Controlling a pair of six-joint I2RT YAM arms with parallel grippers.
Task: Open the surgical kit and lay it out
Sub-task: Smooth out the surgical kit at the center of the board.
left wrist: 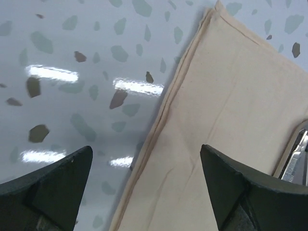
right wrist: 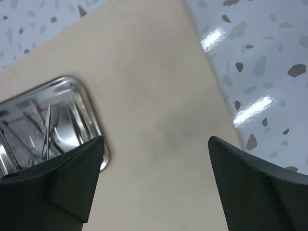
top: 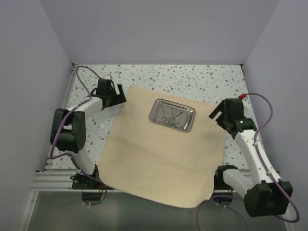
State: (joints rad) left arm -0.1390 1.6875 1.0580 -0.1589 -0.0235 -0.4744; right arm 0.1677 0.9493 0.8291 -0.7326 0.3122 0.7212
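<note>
I should next pinch the cloth with my right gripper by its side edge near its far corner [top: 222,113], which leaves the tray [top: 172,115] free. Then I can lay the cloth out square.
The beige cloth wrap [top: 159,159] of the surgical kit lies spread flat across the table. A shiny steel tray [top: 172,115] sits on its far part, with thin silver instruments [top: 172,118] inside. My left gripper [top: 120,94] hovers open at the cloth's far left edge; in the left wrist view its gripper [left wrist: 147,154] straddles the hemmed cloth [left wrist: 226,110] edge, holding nothing. My right gripper [top: 215,114] stands open by the cloth's right edge. The right wrist view has that gripper [right wrist: 156,144] over bare cloth [right wrist: 154,96], the tray [right wrist: 62,115] to its left.
The speckled white tabletop [top: 192,77] shows around the cloth. Grey walls close in the left, back and right. An aluminium rail [top: 53,180] runs along the near edge, where the cloth's front corner hangs over.
</note>
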